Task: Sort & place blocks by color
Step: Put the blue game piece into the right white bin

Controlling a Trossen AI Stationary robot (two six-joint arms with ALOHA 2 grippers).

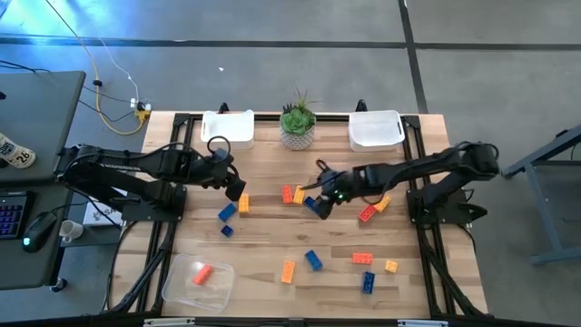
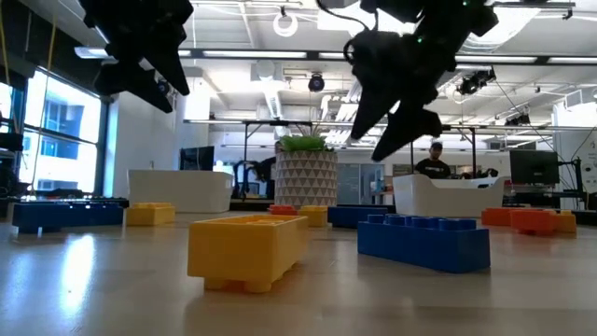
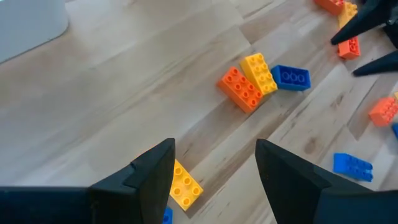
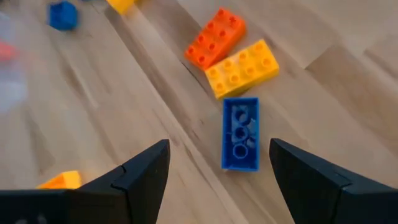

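Note:
The yellow block [image 4: 242,68] crowds one short end of the blue block, so my right gripper should next grip the blue block by its long sides to sort it.
Red-orange, yellow-orange and blue blocks lie scattered flat on the wooden table [image 1: 263,245]. My left gripper [image 1: 236,189] hovers open above a yellow block [image 3: 185,186] and a blue block [image 1: 227,213] at the middle left. My right gripper [image 1: 320,193] hovers open over a trio at the centre. That trio is an orange block [image 4: 216,37], a yellow block [image 4: 242,68] and a blue block [image 4: 240,132]. The blue one lies studs down, just ahead of the right fingers. In the low view both grippers [image 2: 149,75] [image 2: 401,112] hang clear of the tabletop.
Two white trays [image 1: 227,127] [image 1: 375,129] flank a potted plant [image 1: 297,125] at the far edge. A clear tray [image 1: 182,289] at the near left holds one orange block [image 1: 201,274]. More blocks [image 1: 367,213] lie near the right arm and toward the near edge [image 1: 313,261] [image 1: 362,258].

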